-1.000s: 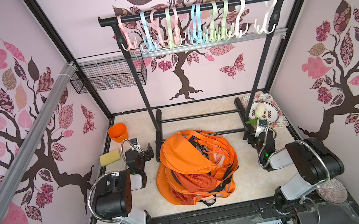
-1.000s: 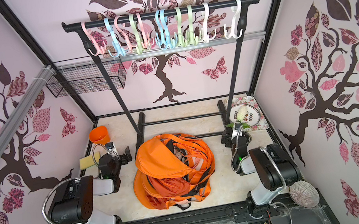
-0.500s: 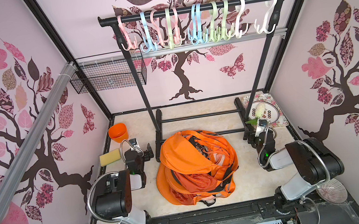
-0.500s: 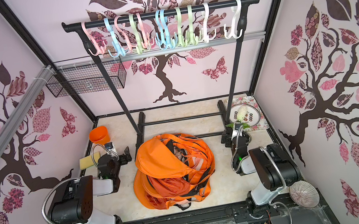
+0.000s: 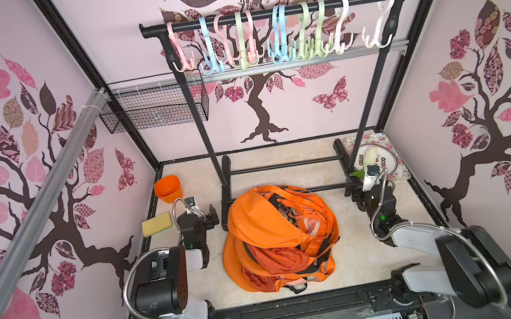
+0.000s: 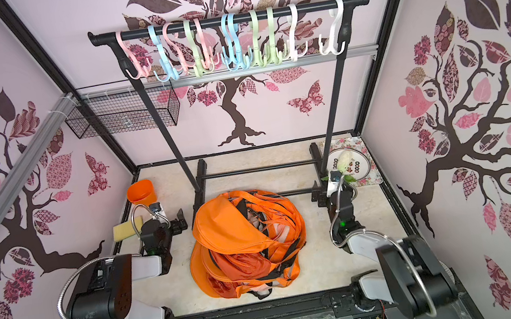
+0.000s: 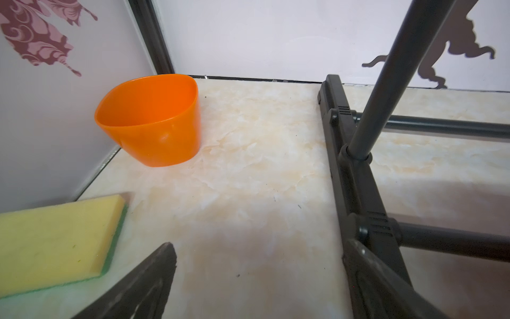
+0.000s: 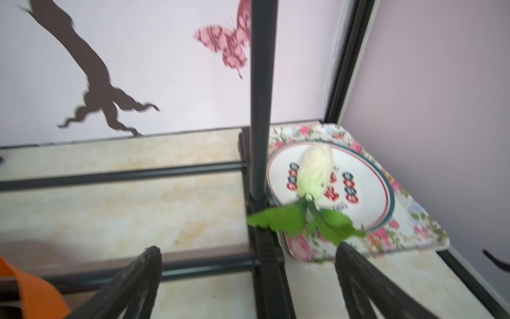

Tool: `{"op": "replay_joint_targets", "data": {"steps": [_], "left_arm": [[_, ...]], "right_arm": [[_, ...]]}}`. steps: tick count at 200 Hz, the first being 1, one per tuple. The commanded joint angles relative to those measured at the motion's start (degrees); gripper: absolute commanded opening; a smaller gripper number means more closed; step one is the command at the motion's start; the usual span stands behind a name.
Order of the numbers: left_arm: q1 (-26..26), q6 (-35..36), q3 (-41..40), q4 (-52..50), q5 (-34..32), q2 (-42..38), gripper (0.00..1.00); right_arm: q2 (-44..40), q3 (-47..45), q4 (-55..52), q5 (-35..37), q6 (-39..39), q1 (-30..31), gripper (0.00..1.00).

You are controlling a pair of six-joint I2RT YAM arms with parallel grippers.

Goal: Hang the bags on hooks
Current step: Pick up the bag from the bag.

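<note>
The orange bag (image 5: 276, 236) should next be grabbed by the outer edge of its body, away from the straps, with my left gripper. The straps then stay free to hang.
The orange bag (image 5: 276, 236) (image 6: 246, 241) lies in a crumpled heap with its straps tangled, in the middle of the table in both top views. Several pastel hooks (image 5: 279, 35) (image 6: 228, 43) hang from the black rail high above it. My left gripper (image 5: 210, 214) (image 7: 259, 276) rests open to the left of the bag, with nothing between its fingers. My right gripper (image 5: 357, 193) (image 8: 248, 273) is open to the right of the bag, by the rack's foot. An orange edge of the bag (image 8: 33, 292) shows in the right wrist view.
The rack's black base (image 5: 283, 165) and uprights stand behind the bag. An orange cup (image 5: 167, 189) and a yellow sponge (image 5: 156, 223) sit at the far left. A plate (image 5: 383, 161) with a toy radish lies on a floral tray at the far right. A wire basket (image 5: 154, 108) hangs on the back wall, near its left corner.
</note>
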Motion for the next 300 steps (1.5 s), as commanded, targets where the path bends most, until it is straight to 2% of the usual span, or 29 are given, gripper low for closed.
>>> {"op": "replay_joint_targets", "data": {"steps": [1,10,20,29,36,44,55,61,86,103,137,156,191,218,233,240,254,276,294,300], "left_arm": [[-2.0,-5.5,9.0,-21.5,-9.7,-10.2,0.97],[-2.0,-10.2,13.4,-30.5,-7.9,-12.7,0.98],[-1.9,-18.3,16.8,-37.0,-6.6,-14.5,0.97],[-1.6,-27.3,20.4,-46.2,-6.8,-15.8,0.98],[-0.1,-28.1,23.5,-51.7,-0.8,-16.8,0.97],[1.5,-26.8,25.8,-54.2,10.7,-17.9,0.97],[0.7,-26.8,28.2,-57.5,14.6,-19.4,0.97],[-0.5,-26.5,30.3,-61.2,14.7,-20.3,0.96],[-11.4,-24.1,39.2,-76.4,12.2,-21.7,0.96],[-17.8,-24.8,43.6,-85.4,11.4,-21.0,0.97],[-29.1,-28.5,44.0,-94.8,4.2,-24.0,0.97],[-30.8,-30.1,42.1,-97.1,3.3,-25.3,0.97],[-30.8,-32.0,39.3,-96.8,-0.5,-25.5,0.97],[-30.8,-32.2,40.0,-94.9,2.5,-21.2,0.94],[-30.9,-32.7,40.4,-93.8,4.4,-19.2,0.85],[-30.9,-33.2,40.5,-93.6,4.3,-18.8,0.75],[-30.8,-34.1,40.2,-91.9,4.1,-18.9,0.49],[-30.8,-34.3,40.3,-90.3,3.7,-19.0,0.28],[-30.8,-33.9,41.4,-90.1,3.5,-19.4,0.01],[-30.9,-33.5,41.9,-89.9,3.8,-19.8,0.00]], "right_arm": [[-7.0,7.7,-27.4,4.2,20.0,0.1,1.00],[-8.7,7.7,-34.1,7.2,31.7,-0.1,1.00],[-10.4,6.2,-31.9,-4.6,30.0,-2.4,1.00],[-10.4,7.3,-34.0,-9.1,29.5,-2.4,1.00],[-9.4,9.4,-36.6,-12.2,28.0,-2.4,1.00],[-8.0,12.0,-40.1,-15.4,25.6,-2.2,1.00],[-6.2,15.3,-45.3,-17.6,22.8,-2.1,1.00],[-5.5,16.6,-47.7,-18.8,21.4,-1.9,1.00],[-3.4,19.8,-54.3,-21.7,17.3,-0.1,1.00],[-3.1,20.4,-56.5,-19.9,16.6,2.2,1.00],[-4.8,20.3,-58.0,-19.6,17.3,2.8,0.99],[-6.0,20.0,-57.8,-20.2,18.0,2.8,0.99],[-6.0,18.8,-56.7,-21.7,18.8,2.8,0.97],[-5.7,17.0,-55.3,-22.1,19.3,2.8,0.96],[-5.7,16.7,-54.7,-22.5,19.5,2.8,0.96],[-5.8,16.7,-54.7,-22.6,19.5,2.8,0.96],[-6.2,16.7,-54.5,-22.2,19.4,2.8,0.96],[-6.7,16.5,-53.8,-21.4,20.1,2.8,0.95],[-7.2,17.3,-54.2,-20.8,20.5,2.8,0.95],[-7.3,17.7,-54.4,-20.3,20.5,2.8,0.95]]}}
